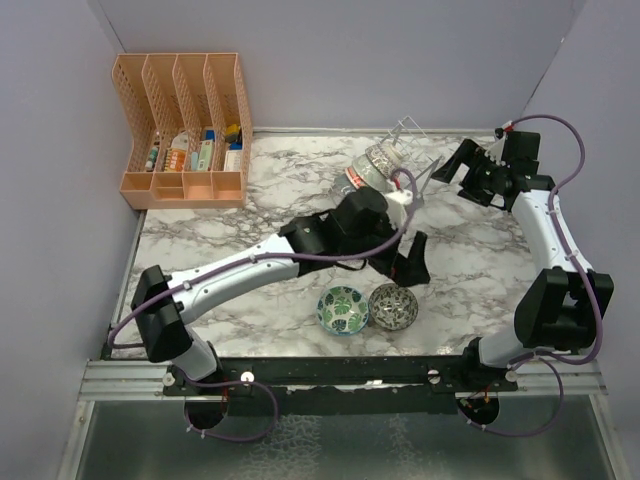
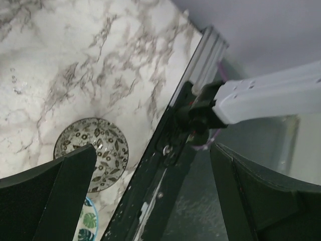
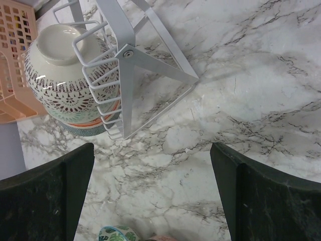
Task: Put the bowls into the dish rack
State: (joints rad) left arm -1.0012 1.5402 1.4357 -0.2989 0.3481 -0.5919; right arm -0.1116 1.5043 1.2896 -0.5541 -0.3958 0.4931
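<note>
The left gripper grabs the brown-grey patterned bowl by its rim (image 1: 413,293) next, which leaves the bowl's base and opposite edge free to slot into the dish rack (image 1: 408,140).
The white wire dish rack (image 1: 408,140) (image 3: 131,54) stands at the back of the table. Bowls (image 1: 372,168) lean on edge in it, the front one white with a brown lattice and a pale base (image 3: 62,75). A teal-green leaf bowl (image 1: 343,310) (image 2: 86,227) and a brown-grey patterned bowl (image 1: 393,306) (image 2: 93,149) sit upright side by side near the front edge. My left gripper (image 1: 408,264) (image 2: 150,201) hangs open and empty just above and behind the brown-grey bowl. My right gripper (image 1: 453,166) (image 3: 150,201) is open and empty, right of the rack.
An orange slotted organizer (image 1: 185,130) holding small items stands at the back left. The table's front rail (image 2: 195,85) and the right arm's base (image 1: 500,350) lie close to the two loose bowls. Grey walls enclose the table on three sides.
</note>
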